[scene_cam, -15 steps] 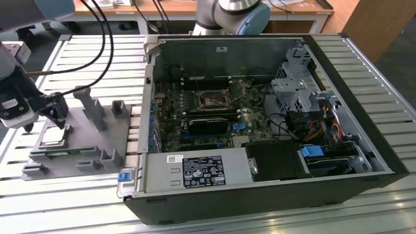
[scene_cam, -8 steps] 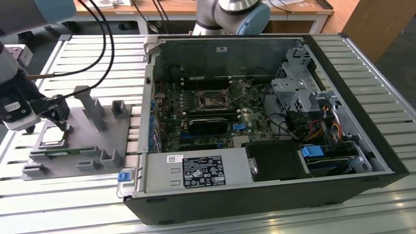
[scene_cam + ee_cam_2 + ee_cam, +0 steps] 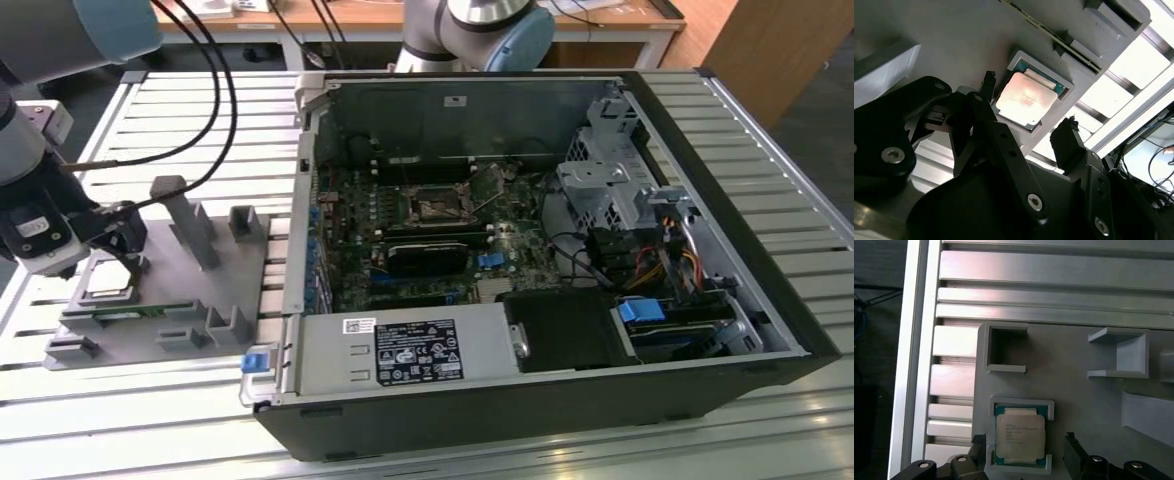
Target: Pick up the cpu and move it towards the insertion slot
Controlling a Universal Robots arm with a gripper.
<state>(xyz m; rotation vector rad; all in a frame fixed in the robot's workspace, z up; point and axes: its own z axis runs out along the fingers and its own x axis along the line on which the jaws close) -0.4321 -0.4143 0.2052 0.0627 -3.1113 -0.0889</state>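
My gripper is to grab the cpu by its open side edges next, because the holder's raised sides wrap around the ends of the cpu [image 3: 110, 284].
The cpu [image 3: 110, 284], a flat square chip with a silvery top, lies in a shallow square pocket of the grey fixture [image 3: 200, 305] at the exterior view's left. My gripper [image 3: 107, 262] hangs just over it, open. In both wrist views the black fingertips [image 3: 1070, 134] [image 3: 1072, 441] stand on either side of the cpu [image 3: 1026, 100] [image 3: 1020, 439], apart from its edges, with my gripper [image 3: 1029, 107] [image 3: 1025, 441] centred on the chip. The insertion slot [image 3: 438, 208], a silvery frame with a dark centre, sits on the motherboard inside the open computer case, near the exterior view's middle.
The fixture carries upright grey posts [image 3: 178, 215] and a thin green memory stick [image 3: 114, 314] near its front. The computer case's wall [image 3: 310, 160] stands between fixture and motherboard. Black cables [image 3: 220, 100] hang above the slatted table. A second arm [image 3: 474, 30] stands behind the case.
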